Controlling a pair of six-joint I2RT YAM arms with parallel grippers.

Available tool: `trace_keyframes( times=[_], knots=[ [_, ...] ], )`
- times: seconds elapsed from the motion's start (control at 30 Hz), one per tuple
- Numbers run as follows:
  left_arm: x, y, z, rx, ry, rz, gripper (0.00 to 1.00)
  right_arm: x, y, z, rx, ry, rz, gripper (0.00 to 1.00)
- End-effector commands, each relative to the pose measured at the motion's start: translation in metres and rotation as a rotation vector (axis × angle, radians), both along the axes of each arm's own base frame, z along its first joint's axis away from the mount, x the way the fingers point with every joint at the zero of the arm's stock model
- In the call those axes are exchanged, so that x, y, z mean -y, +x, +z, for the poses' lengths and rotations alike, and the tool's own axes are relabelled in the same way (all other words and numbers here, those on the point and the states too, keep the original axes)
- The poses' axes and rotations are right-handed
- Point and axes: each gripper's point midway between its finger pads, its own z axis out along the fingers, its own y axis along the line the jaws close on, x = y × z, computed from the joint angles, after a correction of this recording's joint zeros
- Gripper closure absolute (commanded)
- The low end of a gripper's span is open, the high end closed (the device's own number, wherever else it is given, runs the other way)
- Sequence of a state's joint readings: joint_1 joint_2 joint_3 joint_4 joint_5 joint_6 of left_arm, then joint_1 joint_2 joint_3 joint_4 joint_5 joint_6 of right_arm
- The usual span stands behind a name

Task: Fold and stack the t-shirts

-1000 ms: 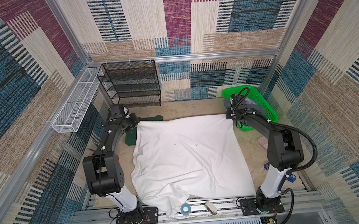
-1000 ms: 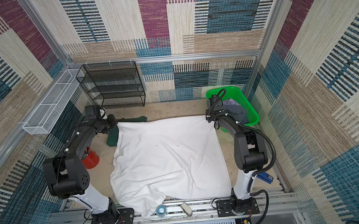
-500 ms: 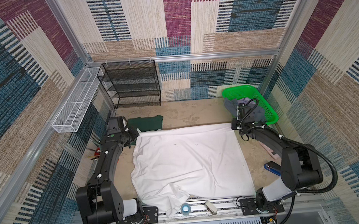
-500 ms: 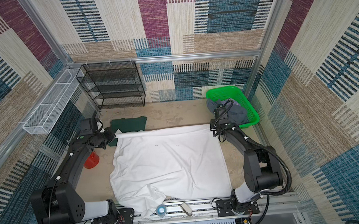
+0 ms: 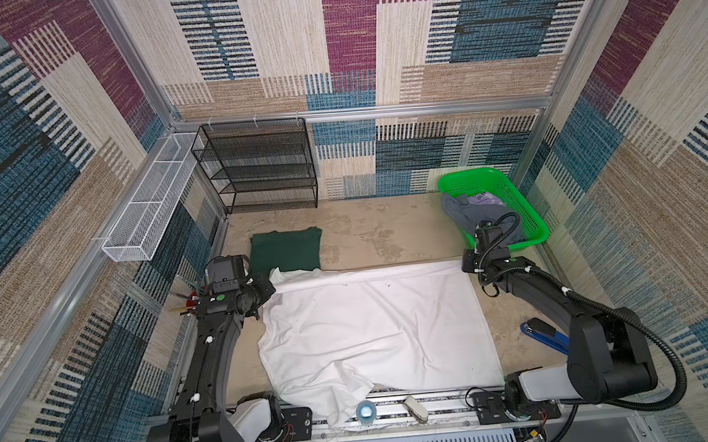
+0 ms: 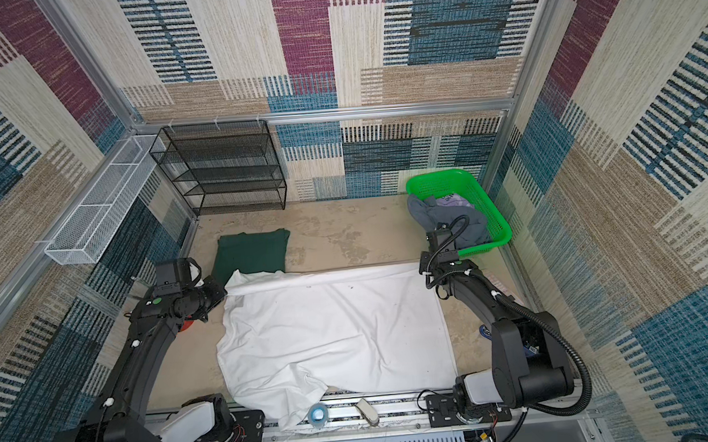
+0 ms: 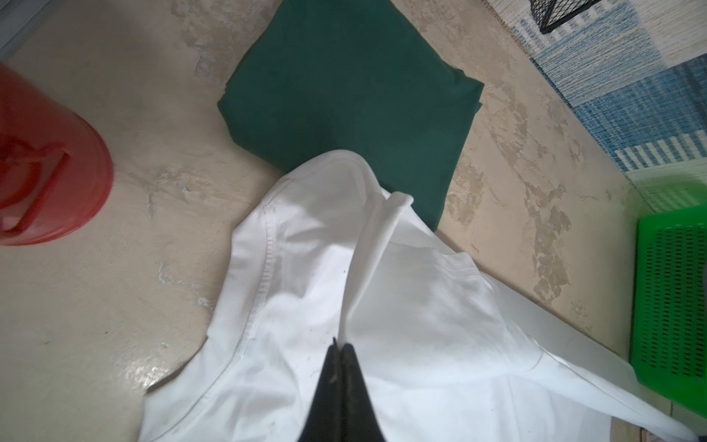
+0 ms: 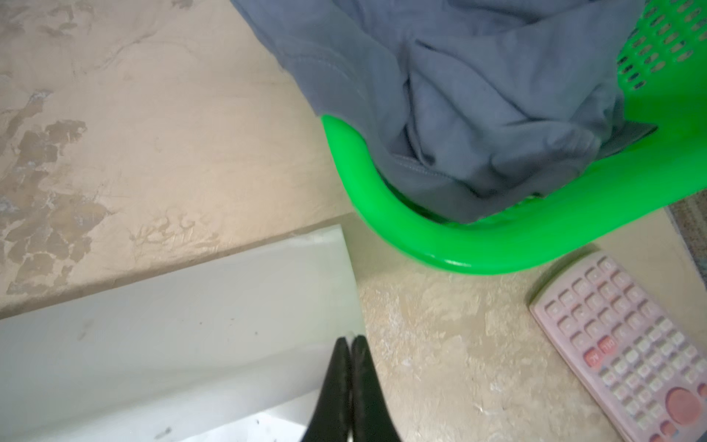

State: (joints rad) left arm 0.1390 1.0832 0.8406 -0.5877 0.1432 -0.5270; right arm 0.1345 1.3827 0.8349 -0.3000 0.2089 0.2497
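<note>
The lifted fold should stay in my left gripper: it hangs over only a narrow part of the white t-shirt beside the dark green t-shirt [image 5: 286,250] and would fall short. I should lower it about 5 cm and bring it about 5 cm back toward my base first, then let go.
A large white t-shirt [image 5: 374,325] [image 6: 333,327] lies spread across the table, its near hem hanging over the front rail. My left gripper [image 5: 272,288] [image 7: 341,346] is shut on a fold of its far left corner [image 7: 367,245]. My right gripper [image 5: 467,264] [image 8: 350,338] is shut on its far right corner [image 8: 172,325], and the far edge is lifted between them. A folded dark green t-shirt [image 5: 286,250] [image 7: 344,88] lies just behind the left corner. A crumpled grey t-shirt [image 5: 474,213] [image 8: 459,95] sits in the green basket [image 5: 527,229] [image 8: 421,237].
A black wire shelf [image 5: 258,169] stands at the back, with a white wire tray [image 5: 152,207] on the left wall. A red cup [image 7: 38,164] is by the left arm. A pink calculator [image 8: 627,344] and a blue tool [image 5: 543,332] lie right. A tape roll [image 5: 365,412] rests on the front rail.
Both grippers have drawn towards the front, bringing the white t-shirt's far edge with them. The dark green t-shirt, partly covered before, now shows almost whole.
</note>
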Motion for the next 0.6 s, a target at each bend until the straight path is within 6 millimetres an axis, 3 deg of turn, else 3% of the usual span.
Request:
trace_keyframes(
  times=[0.0, 0.13, 0.27, 0.3, 0.37, 0.4, 0.43, 0.5, 0.57],
  knots=[
    [-0.002, -0.022, -0.018, -0.064, -0.025, 0.076, 1.0, 0.003, -0.008, -0.002, 0.003, 0.026, -0.044, 1.0],
    [0.005, -0.047, -0.052, -0.133, -0.107, 0.14, 0.93, -0.006, -0.018, -0.022, -0.061, 0.088, -0.038, 1.0],
    [0.009, -0.074, -0.074, -0.166, -0.173, 0.233, 0.71, -0.008, -0.033, -0.016, -0.027, 0.135, -0.069, 0.91],
    [0.009, -0.079, -0.077, -0.157, -0.181, 0.257, 0.67, -0.007, -0.036, -0.011, -0.006, 0.14, -0.083, 0.87],
    [0.006, -0.081, -0.072, -0.103, -0.188, 0.294, 0.64, -0.004, -0.039, 0.003, 0.052, 0.152, -0.096, 0.67],
    [0.005, -0.079, -0.067, -0.075, -0.184, 0.299, 0.63, -0.004, -0.039, 0.009, 0.077, 0.156, -0.093, 0.53],
    [0.004, -0.074, -0.06, -0.035, -0.176, 0.287, 0.62, -0.005, -0.037, 0.014, 0.096, 0.161, -0.085, 0.48],
    [0.007, -0.054, -0.046, 0.035, -0.159, 0.206, 0.57, -0.012, -0.031, 0.022, 0.115, 0.177, -0.049, 0.48],
    [0.026, -0.024, -0.027, 0.076, -0.182, 0.038, 0.56, -0.028, -0.02, 0.024, 0.111, 0.208, 0.02, 0.49]
  ],
)
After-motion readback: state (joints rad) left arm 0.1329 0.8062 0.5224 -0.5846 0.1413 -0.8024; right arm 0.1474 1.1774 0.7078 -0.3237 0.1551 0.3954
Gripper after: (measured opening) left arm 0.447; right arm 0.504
